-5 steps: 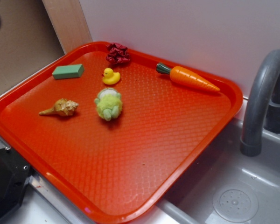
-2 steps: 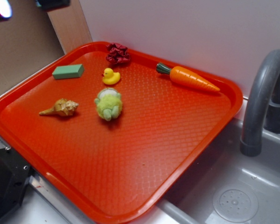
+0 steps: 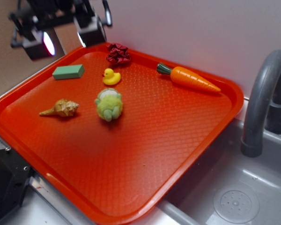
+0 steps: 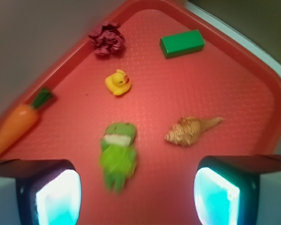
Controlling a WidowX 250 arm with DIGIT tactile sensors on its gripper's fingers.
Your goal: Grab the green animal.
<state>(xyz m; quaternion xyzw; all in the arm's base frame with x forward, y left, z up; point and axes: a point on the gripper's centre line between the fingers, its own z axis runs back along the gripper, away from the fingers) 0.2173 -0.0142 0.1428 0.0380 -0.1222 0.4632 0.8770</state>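
Note:
My gripper grips the plush by its fuzzy lime-green body (image 3: 110, 108) next, to pick up the green animal.
The green animal (image 3: 108, 105), a fuzzy lime-green plush with a whitish patch, lies on the red tray (image 3: 145, 154) left of its middle. In the wrist view the plush (image 4: 118, 157) lies between and ahead of my fingers, a little nearer the left one. My gripper (image 3: 64, 38) hangs high at the top left, above the tray's far left corner, well away from the plush. It is open and empty, with both fingers wide apart at the bottom of the wrist view (image 4: 137, 197).
On the tray are a yellow rubber duck (image 3: 111, 77), a pale-green block (image 3: 68, 71), a seashell (image 3: 61, 108), a red crumpled thing (image 3: 118, 54) and a carrot (image 3: 189, 78). A grey sink (image 3: 234, 197) with a faucet (image 3: 262, 103) lies right. A wall stands behind.
My gripper has come down into the exterior view at the top left, toward the tray. The things on the tray have not moved.

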